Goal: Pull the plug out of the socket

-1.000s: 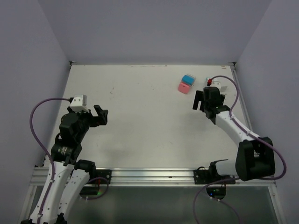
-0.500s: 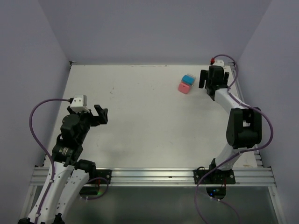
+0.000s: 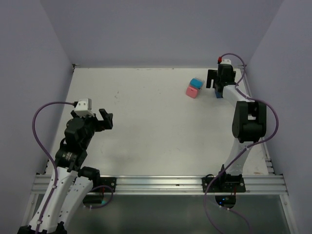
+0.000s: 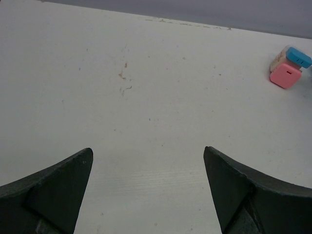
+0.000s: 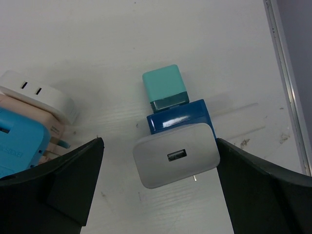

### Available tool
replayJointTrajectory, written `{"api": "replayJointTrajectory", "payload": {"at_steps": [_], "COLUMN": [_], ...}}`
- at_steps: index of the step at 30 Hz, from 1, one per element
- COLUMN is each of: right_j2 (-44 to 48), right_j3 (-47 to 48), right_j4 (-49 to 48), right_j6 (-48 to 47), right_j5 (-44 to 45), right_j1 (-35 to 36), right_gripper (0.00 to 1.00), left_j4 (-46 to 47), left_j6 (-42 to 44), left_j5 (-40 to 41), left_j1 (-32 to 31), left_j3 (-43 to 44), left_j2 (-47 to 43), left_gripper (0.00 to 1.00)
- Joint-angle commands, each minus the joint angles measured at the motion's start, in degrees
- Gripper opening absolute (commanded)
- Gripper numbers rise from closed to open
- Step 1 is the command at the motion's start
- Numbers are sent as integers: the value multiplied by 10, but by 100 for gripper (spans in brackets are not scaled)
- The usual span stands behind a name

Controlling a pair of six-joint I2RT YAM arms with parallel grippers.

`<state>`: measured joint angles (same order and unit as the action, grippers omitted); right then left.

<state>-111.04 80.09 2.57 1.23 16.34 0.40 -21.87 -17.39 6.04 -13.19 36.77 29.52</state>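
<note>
The white plug (image 5: 176, 155) is between both fingers and its edge overlaps one fingertip, so my right gripper would hold the plug if it closed now. It needs to close on the plug.
A white USB charger plug (image 5: 175, 155) sits in a dark blue socket block (image 5: 181, 118), and a teal plug (image 5: 165, 87) is stuck in the block's far side. My right gripper (image 5: 159, 142) is open just above this stack, one finger on each side of the white plug, with the right finger touching it. In the top view the right gripper (image 3: 220, 87) is at the far right corner, with a bit of the blue block (image 3: 217, 93) showing under it. My left gripper (image 3: 102, 119) is open and empty over the left of the table; it also shows in the left wrist view (image 4: 147, 153).
A second cluster of a light blue adapter, a pink block (image 3: 192, 91) and a white plug (image 5: 39, 93) lies just left of the right gripper. The cluster also shows in the left wrist view (image 4: 286, 73). The table's metal right edge (image 5: 287, 83) runs close by.
My right arm has swung from the middle right out to the far right corner, over the blue socket stack. The left arm has not moved.
</note>
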Motion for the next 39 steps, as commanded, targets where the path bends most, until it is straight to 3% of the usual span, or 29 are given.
{"api": "replayJointTrajectory", "payload": {"at_steps": [1,9,19,25,30,39], "right_j2": [-13,-15,46,125,220,404], "right_j3": [38,31,-23,-89,-193,-343], "right_j4": [-9,-1,5,25,12,28], "right_j6": [-8,-8,-8,23,47,39], "right_j5": [-31,-31,-49,-84,-113,-111], "right_j1": [-2,-2,-1,-1,8,121], "right_gripper": [98,81,24,13,12,11], "left_j4": [29,29,30,29,22,18], "left_j6": [5,5,6,4,2,0], "left_j5": [5,5,3,5,4,-10], "left_j1": [-3,-3,-3,-3,-3,-2], "left_j3": [1,1,0,1,3,3], "left_j2": [5,7,0,-8,-2,12], "left_gripper": [100,100,100,100,100,100]}}
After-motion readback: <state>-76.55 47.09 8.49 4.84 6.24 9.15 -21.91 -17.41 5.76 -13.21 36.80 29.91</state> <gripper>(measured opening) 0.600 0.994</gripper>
